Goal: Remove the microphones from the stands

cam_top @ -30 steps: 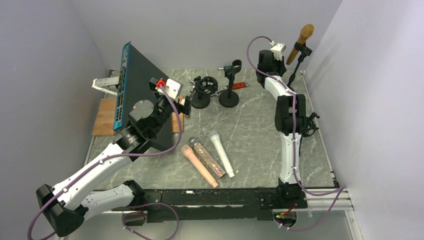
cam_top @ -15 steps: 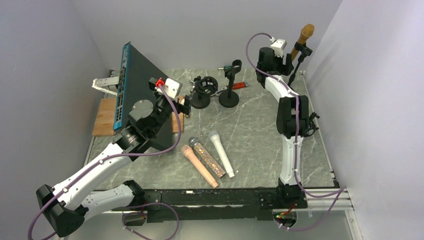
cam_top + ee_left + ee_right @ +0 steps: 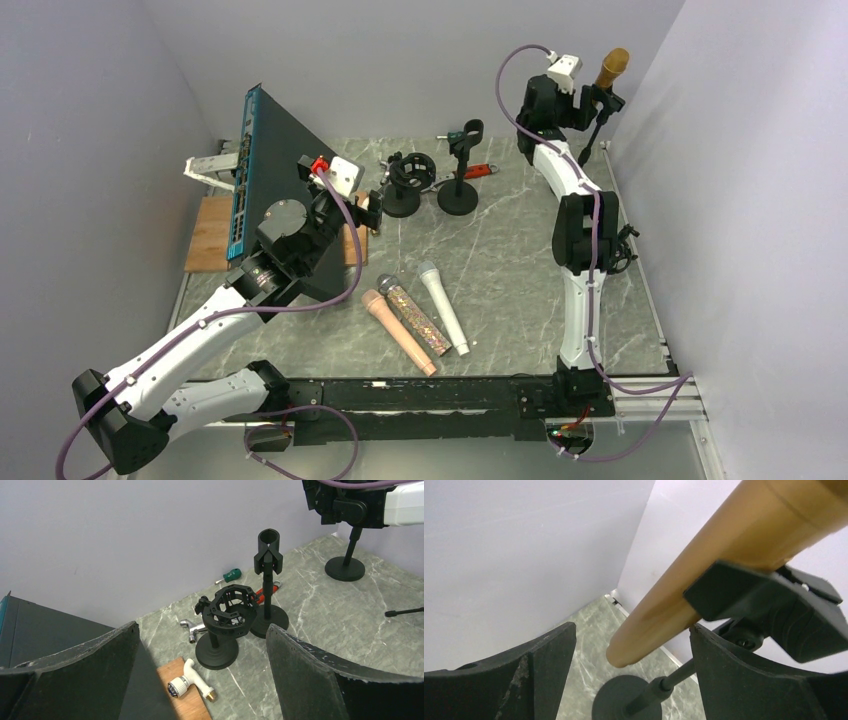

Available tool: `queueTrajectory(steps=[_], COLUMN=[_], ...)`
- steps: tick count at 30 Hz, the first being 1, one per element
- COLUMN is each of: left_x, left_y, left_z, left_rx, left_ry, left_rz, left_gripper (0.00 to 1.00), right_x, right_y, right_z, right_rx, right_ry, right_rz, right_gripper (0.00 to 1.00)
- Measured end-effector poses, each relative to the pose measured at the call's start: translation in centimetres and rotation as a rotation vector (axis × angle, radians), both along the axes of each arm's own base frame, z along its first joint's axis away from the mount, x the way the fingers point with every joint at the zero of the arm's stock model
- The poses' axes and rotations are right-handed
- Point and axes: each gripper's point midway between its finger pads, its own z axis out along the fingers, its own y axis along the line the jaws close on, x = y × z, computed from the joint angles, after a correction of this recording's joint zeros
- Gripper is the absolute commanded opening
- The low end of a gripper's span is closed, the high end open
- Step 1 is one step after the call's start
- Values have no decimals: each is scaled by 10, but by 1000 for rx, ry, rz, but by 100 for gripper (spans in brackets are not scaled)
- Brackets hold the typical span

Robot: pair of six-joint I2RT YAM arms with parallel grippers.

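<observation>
The robot's right gripper should grab the gold microphone by the tail end of its handle (image 3: pixel 628 649), so that the stand's pole stays free to be held.
A gold microphone (image 3: pixel 611 68) sits tilted in the clip of a black stand (image 3: pixel 597 125) at the back right corner. In the right wrist view, the microphone's handle (image 3: pixel 704 575) runs down through the stand's clip (image 3: pixel 764 600), and its lower end hangs between my fingers. My right gripper (image 3: pixel 585 97) (image 3: pixel 632 632) is open around that lower end, with a gap showing on the left side. The stand's round base (image 3: pixel 624 700) lies below. My left gripper (image 3: pixel 370 212) (image 3: pixel 202 629) hangs open and holds nothing, left of centre.
Two empty stands, a shock mount (image 3: pixel 403 185) and a clip stand (image 3: pixel 460 170), stand mid-back. A pink (image 3: pixel 398 330), a glittery (image 3: pixel 412 313) and a white microphone (image 3: pixel 443 305) lie at the front centre. A blue switch (image 3: pixel 262 175) leans at the left beside a wooden board (image 3: pixel 210 232) bearing a white tap (image 3: pixel 192 680).
My right gripper has opened and moved up and right to the stand, so the gold microphone's handle end now lies between its fingers. The left arm has not moved.
</observation>
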Motion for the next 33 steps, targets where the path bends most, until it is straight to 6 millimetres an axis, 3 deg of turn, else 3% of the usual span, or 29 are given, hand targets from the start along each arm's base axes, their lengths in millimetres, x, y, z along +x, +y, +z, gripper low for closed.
queueTrajectory(steps=[4, 9, 12, 19, 23, 27, 33], left_x=[0, 0, 2, 7, 9, 9, 9], left_y=[0, 0, 1, 4, 4, 4, 4], left_z=[0, 0, -1, -4, -6, -6, -7], left_rx=[0, 1, 2, 4, -1, -10, -21], left_ry=[0, 1, 2, 11, 20, 24, 32], left_rz=[0, 1, 5, 20, 18, 13, 6], left_gripper=[99, 99, 98, 98, 98, 98, 98], right_x=[6, 15, 22, 27, 16, -8, -52], right_y=[-7, -22, -29, -30, -18, -1, 56], right_z=[5, -13, -22, -40, -38, -38, -38], right_rx=[-2, 1, 1, 10, 11, 11, 20], right_ry=[-22, -2, 6, 9, 1, 15, 61], right_rz=[-1, 8, 12, 46, 89, 120, 269], right_gripper=[81, 72, 59, 14, 0, 0, 0])
